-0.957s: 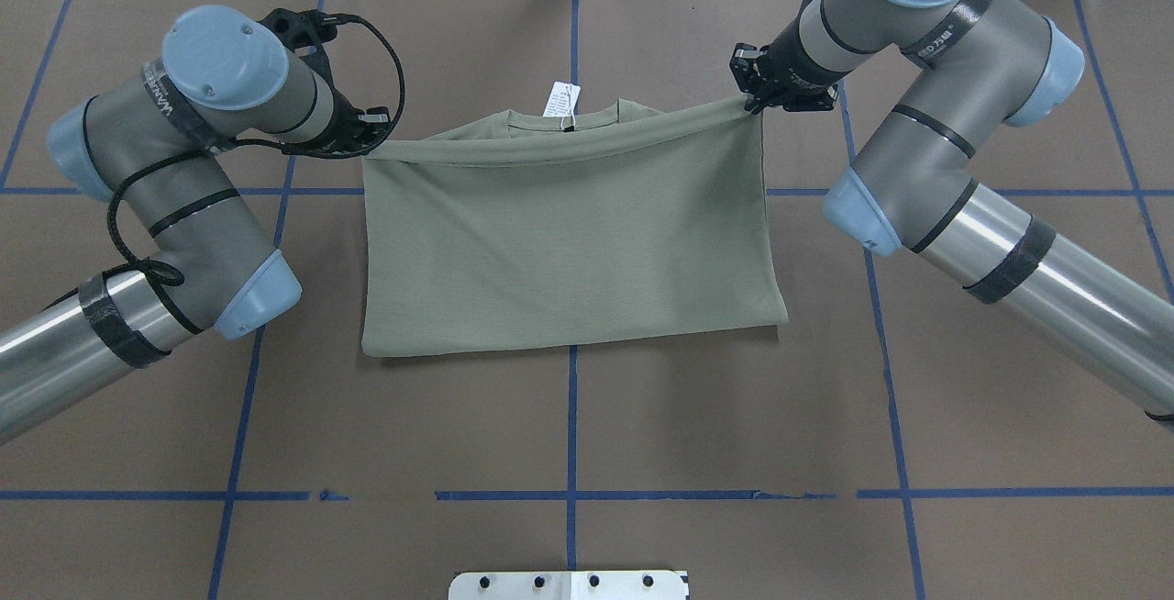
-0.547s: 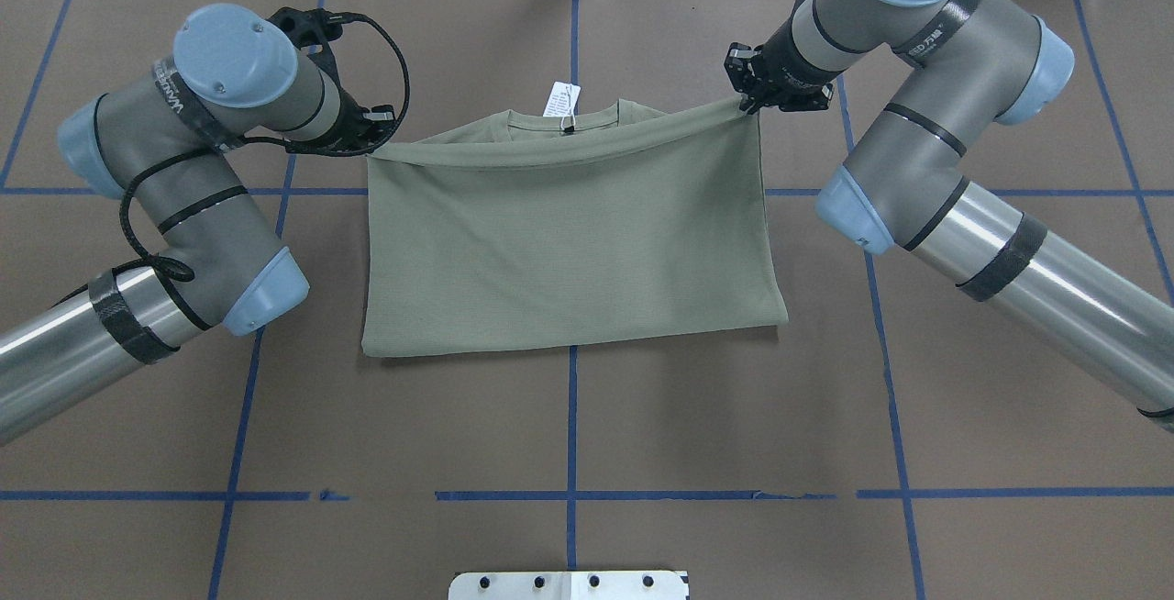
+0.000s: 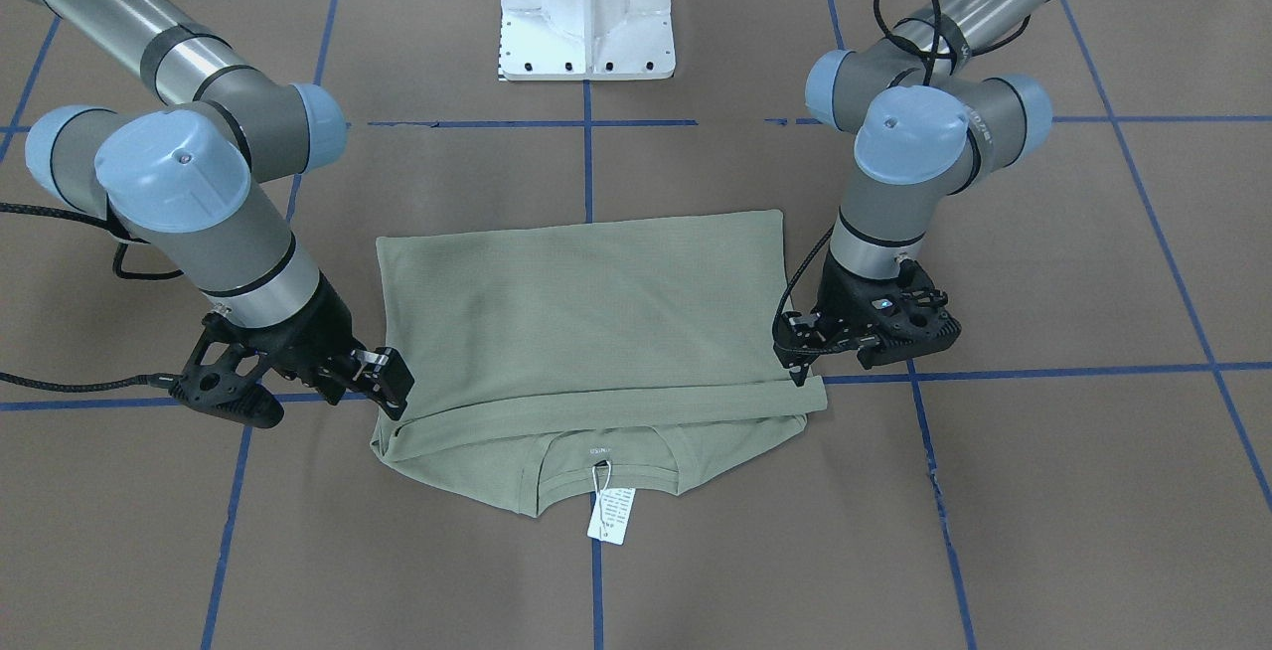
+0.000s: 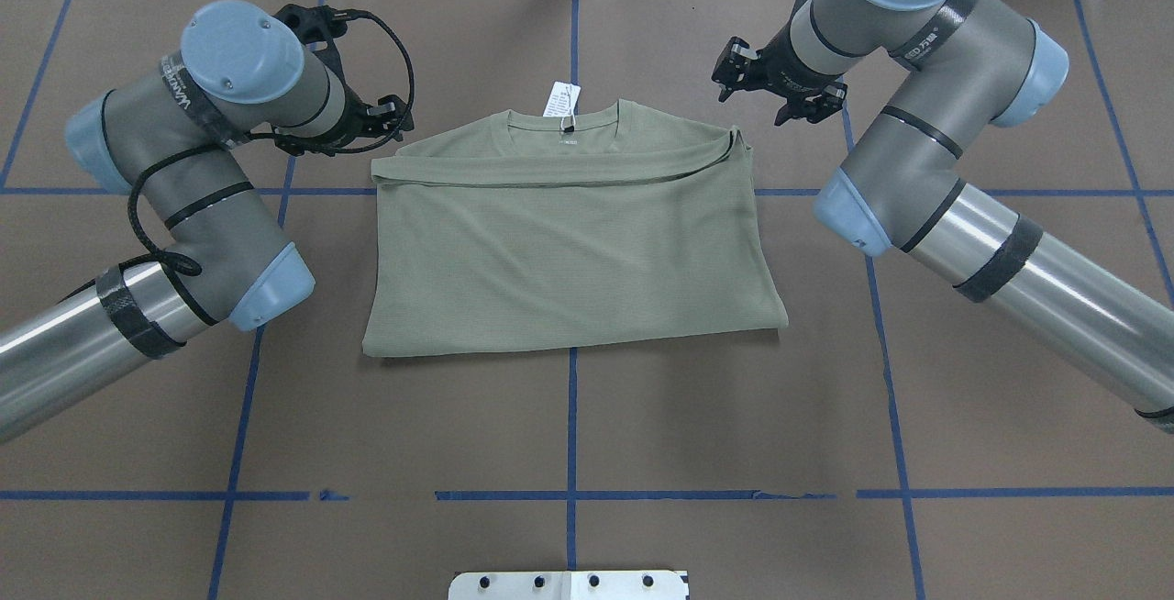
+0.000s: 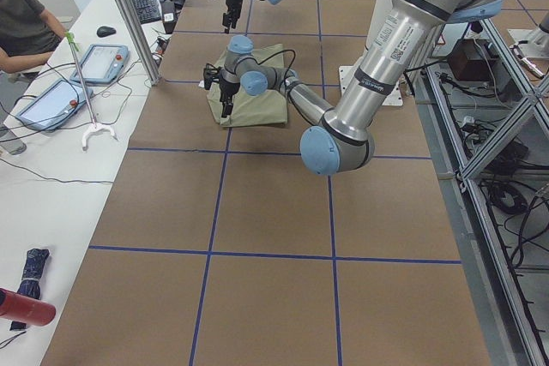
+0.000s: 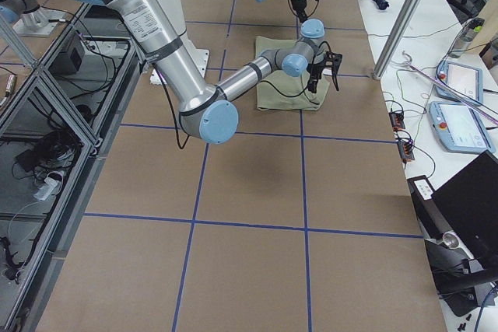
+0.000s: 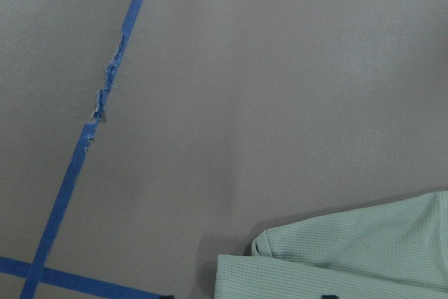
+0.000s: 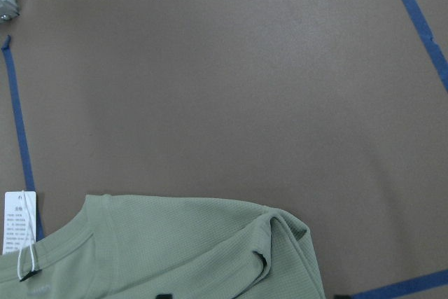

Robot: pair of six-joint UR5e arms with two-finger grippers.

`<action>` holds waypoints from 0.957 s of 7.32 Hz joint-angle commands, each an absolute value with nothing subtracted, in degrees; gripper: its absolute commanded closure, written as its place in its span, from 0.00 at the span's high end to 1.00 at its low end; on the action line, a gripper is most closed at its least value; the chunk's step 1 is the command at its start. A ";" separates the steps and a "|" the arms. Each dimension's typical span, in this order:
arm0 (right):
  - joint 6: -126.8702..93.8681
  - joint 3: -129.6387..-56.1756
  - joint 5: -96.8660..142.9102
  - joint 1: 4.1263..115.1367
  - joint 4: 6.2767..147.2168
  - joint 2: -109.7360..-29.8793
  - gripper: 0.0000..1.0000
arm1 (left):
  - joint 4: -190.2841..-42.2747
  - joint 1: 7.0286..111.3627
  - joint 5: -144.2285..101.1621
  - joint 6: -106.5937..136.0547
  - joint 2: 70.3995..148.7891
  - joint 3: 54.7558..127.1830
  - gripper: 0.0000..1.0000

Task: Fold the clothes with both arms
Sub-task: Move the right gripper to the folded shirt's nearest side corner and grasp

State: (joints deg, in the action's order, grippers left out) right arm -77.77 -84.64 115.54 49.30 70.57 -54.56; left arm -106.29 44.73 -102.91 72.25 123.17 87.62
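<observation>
My right gripper needs to grab the shirt point(image 3: 586, 312) next near its corner on the side closest to my base, away from the folded band point(image 3: 816, 394). The shirt lies flat.
The sage-green shirt point(image 4: 569, 251) lies folded on the brown table, its near half doubled over toward the collar. The fold's free edge lies flat just short of the neck, where the white hang tag point(image 4: 561, 98) shows. My left gripper point(image 4: 393, 116) is open and empty just off the shirt's far left corner. My right gripper point(image 4: 752, 97) is open and empty, lifted above the far right corner. In the front view the shirt point(image 3: 586, 312) lies between the left gripper point(image 3: 798, 367) and the right gripper point(image 3: 390, 387). The left wrist view shows the shirt's corner point(image 7: 350, 257). The right wrist view shows the other corner point(image 8: 175, 250).
Blue tape lines point(image 4: 570, 435) grid the brown table cover. The white pedestal base point(image 3: 586, 14) stands at the robot's side of the table. An operator point(image 5: 17, 23) sits at a side bench with tablets point(image 5: 103, 62) beyond the table's far edge.
Both grippers have let go of the raised fold edge, which has dropped flat onto the shirt. The right gripper and the left have moved slightly toward each other.
</observation>
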 commanded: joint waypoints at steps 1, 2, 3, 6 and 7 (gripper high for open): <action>-78.83 -93.53 115.05 43.80 70.31 -60.07 0.99 | -106.09 44.82 -103.09 72.33 123.14 89.29 1.00; -79.01 -99.87 112.87 40.20 70.31 -66.82 0.99 | -105.74 44.82 -103.01 72.33 122.70 91.04 1.00; -79.01 -101.41 110.68 38.25 70.31 -69.93 0.98 | -105.73 44.82 -103.01 72.33 122.61 91.32 1.00; -78.22 -99.41 109.60 34.38 70.31 -71.63 0.96 | -105.64 44.82 -103.18 72.60 122.70 92.72 1.00; -78.05 -99.14 109.77 33.76 70.31 -71.46 0.90 | -105.64 44.82 -103.18 72.51 122.70 92.81 1.00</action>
